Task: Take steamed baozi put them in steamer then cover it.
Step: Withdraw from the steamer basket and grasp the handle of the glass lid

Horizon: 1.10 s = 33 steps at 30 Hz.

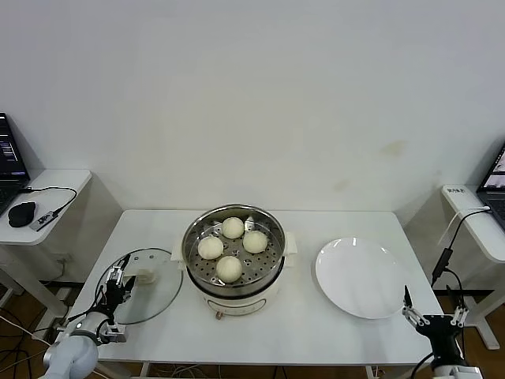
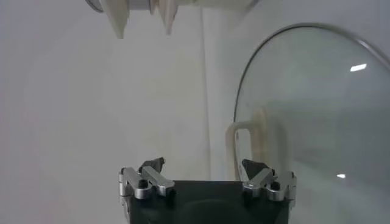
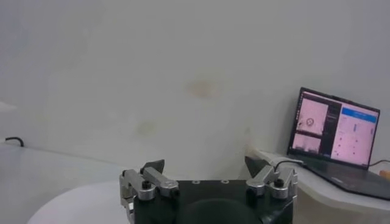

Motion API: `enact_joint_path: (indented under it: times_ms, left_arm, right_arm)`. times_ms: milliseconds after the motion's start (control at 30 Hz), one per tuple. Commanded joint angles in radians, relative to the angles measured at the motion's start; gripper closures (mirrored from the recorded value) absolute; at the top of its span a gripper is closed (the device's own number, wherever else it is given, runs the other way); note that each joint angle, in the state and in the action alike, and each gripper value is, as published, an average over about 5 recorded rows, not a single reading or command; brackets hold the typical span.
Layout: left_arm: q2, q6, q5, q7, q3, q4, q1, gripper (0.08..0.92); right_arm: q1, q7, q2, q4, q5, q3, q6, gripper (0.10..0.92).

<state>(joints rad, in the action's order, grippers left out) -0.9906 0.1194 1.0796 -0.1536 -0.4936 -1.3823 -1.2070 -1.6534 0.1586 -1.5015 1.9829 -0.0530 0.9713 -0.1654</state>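
I will cover the steamer full of baozi (image 1: 229, 268), so next I will grab the glass lid by its cream bar handle (image 1: 145, 277) with my left gripper.
The steamer (image 1: 270, 266) stands at the table's middle with several cream-white baozi (image 1: 229, 268) on its perforated tray. The cover (image 1: 158, 294), a clear glass lid with a cream bar handle (image 1: 145, 277), lies flat on the table left of the steamer. My left gripper (image 1: 118, 283) is open and empty at the cover's left edge. In the left wrist view the gripper (image 2: 204, 165) is just short of the cover (image 2: 317, 115) and its handle (image 2: 245, 143). My right gripper (image 1: 430, 316) is open and empty, raised over the table's front right corner; it also shows in the right wrist view (image 3: 206, 164).
A flat white plate (image 1: 359, 278) lies right of the steamer; its edge shows in the right wrist view (image 3: 67, 207). Side tables stand left and right, each with a laptop (image 3: 334, 129); the left one also holds a mouse (image 1: 21, 213) and cables.
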Motion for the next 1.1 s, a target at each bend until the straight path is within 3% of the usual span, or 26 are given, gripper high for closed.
enact_joint_path:
  times_ms: [33, 800, 1100]
  left_arm:
    - [0.004, 0.001, 0.008, 0.000, 0.017, 0.049, 0.049, 0.177]
    - [-0.040, -0.001, 0.016, -0.012, 0.026, 0.139, 0.121, 0.188]
    - [-0.048, 0.006, 0.019, -0.019, 0.024, 0.172, 0.117, 0.419]
  right_arm:
    - [-0.007, 0.000, -0.007, 0.003, 0.006, -0.001, -0.004, 0.203]
    - [-0.019, -0.002, -0.004, 0.001, 0.020, -0.013, -0.015, 0.203]
    - [-0.019, -0.001, 0.001, 0.003, 0.020, -0.017, -0.016, 0.203]
